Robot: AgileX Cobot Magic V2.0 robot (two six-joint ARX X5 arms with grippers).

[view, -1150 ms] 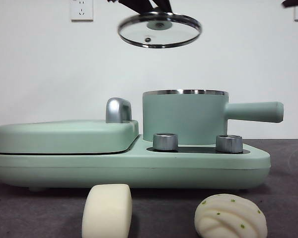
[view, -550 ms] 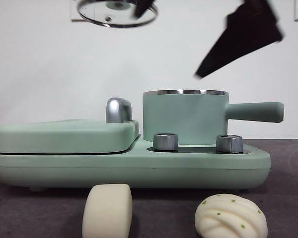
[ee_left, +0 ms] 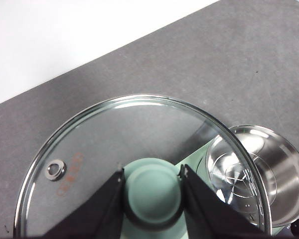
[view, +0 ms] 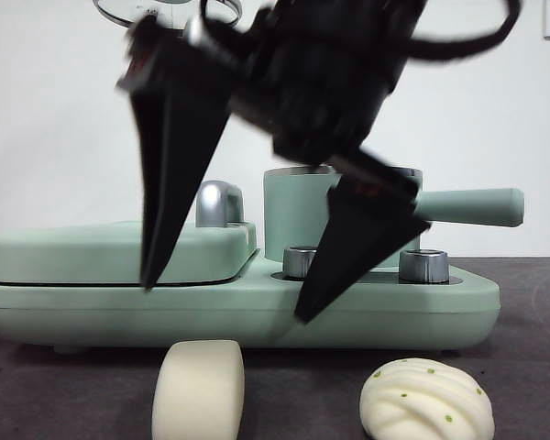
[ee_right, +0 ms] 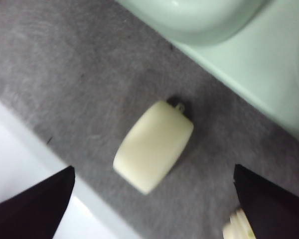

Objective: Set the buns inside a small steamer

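Observation:
I should next grab the smooth oblong bun by its middle with my right gripper, and then I will put the bun in the small steamer.
My right gripper hangs open and empty, big and dark, just above the smooth oblong bun on the grey table; in the right wrist view the bun lies between its spread jaws. The ridged bun with green specks lies to the right and shows at a corner of the right wrist view. The mint-green steamer pot stands uncovered behind, partly hidden; its steel inside shows in the left wrist view. My left gripper is shut on the green knob of the glass lid, held high at the top left.
The pot sits on a wide mint-green base with two steel knobs. The flat green griddle section with a chrome handle takes up the left side. The pot's straight handle points right.
My right gripper has come down from the top right to just above the smooth bun, jaws open. The lid has moved further left and up. The buns have not moved.

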